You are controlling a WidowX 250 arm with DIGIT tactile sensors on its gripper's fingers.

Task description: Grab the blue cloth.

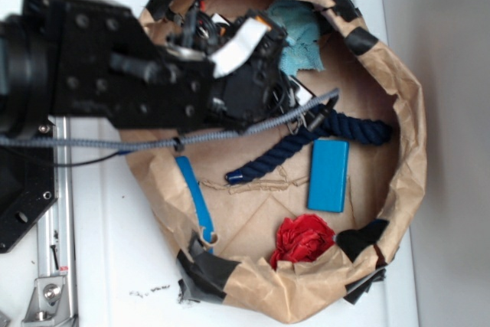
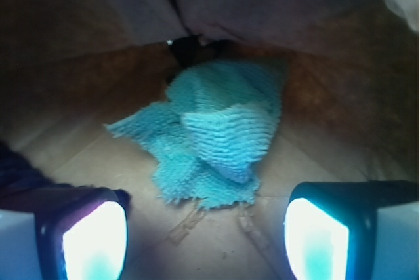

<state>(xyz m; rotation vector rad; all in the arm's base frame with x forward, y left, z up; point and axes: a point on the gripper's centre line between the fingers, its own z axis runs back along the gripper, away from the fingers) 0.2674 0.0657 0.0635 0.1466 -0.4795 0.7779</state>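
I should grab the blue cloth by its raised middle fold next; its frayed edges lie flat on the paper.
The blue cloth is a pale teal rag with frayed edges, lying crumpled at the far inner side of a brown paper bowl. In the wrist view the blue cloth lies on the paper floor just ahead of my gripper. The gripper is open and empty, its two pads wide apart with bare paper between them. In the exterior view the black arm and gripper hang over the bowl's upper left, beside the cloth and covering part of it.
A dark navy rope crosses the bowl's middle. A flat bright blue block lies to the right, a red crumpled piece at the front, a blue strip at the left. The paper wall rises behind the cloth.
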